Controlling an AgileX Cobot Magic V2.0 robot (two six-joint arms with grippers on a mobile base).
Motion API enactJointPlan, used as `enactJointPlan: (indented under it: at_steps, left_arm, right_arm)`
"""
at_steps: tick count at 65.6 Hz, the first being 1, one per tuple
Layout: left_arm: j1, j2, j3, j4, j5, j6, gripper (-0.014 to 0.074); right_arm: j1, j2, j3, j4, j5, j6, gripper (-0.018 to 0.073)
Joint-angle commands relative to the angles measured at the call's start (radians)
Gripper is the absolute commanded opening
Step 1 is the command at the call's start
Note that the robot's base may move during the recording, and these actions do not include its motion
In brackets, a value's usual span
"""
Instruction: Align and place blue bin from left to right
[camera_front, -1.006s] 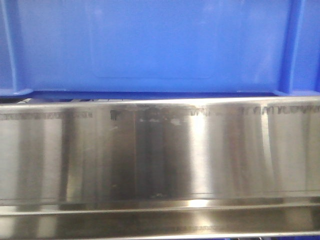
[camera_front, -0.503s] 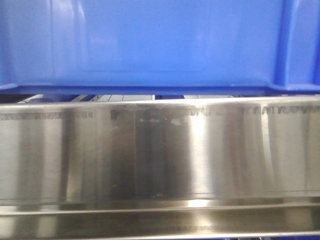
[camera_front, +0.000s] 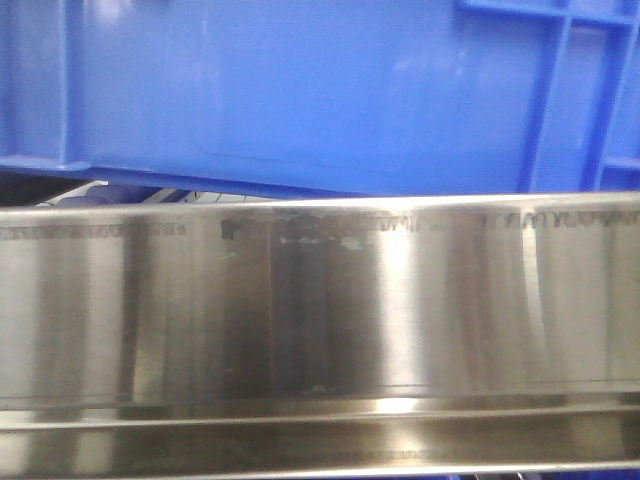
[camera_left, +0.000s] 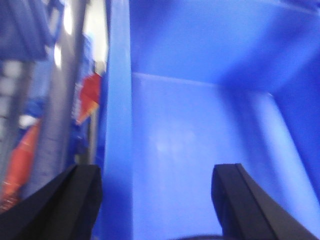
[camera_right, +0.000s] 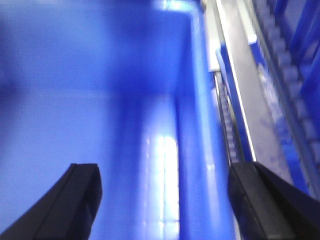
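Note:
The blue bin needs to be lined up on the steel bar, so it's too early for my right gripper to back away from the bin's side.
The blue bin fills the top of the front view, its bottom edge raised above the steel rail and tilted, higher at the left. In the left wrist view I look down into the bin. My left gripper is open and straddles the bin's left wall, one finger outside and one inside. In the right wrist view the bin's inside shows. My right gripper is open astride the right wall, with its right finger outside the bin.
A wide stainless steel rail runs across the front below the bin. A grey post and red and orange items stand left of the bin. A steel track and blue racking lie to its right.
The bin has dropped at its right end behind the steel rail, now tilted with its left end higher. Ribbed corner reinforcements have come into view at the top right.

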Motion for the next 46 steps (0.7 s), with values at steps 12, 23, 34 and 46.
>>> enactJointPlan:
  at_steps: [12, 23, 34, 46]
  left_arm:
    - [-0.007, -0.014, -0.014, 0.041, 0.016, 0.001, 0.0373]
    - [-0.007, -0.041, -0.016, 0.028, 0.016, 0.001, 0.0343]
    - [-0.007, -0.09, -0.016, 0.03, 0.01, 0.001, 0.0083]
    - [-0.007, -0.105, -0.016, 0.078, -0.017, 0.002, -0.0111]
  right_arm:
    - [-0.001, -0.017, -0.041, -0.013, 0.014, -0.027, 0.0433]
    - [-0.001, -0.03, -0.041, -0.013, 0.031, -0.027, 0.0402]
    - [-0.001, -0.056, -0.042, -0.013, 0.054, -0.03, 0.0125]
    - [-0.001, -0.069, -0.042, -0.013, 0.054, -0.03, -0.0076]
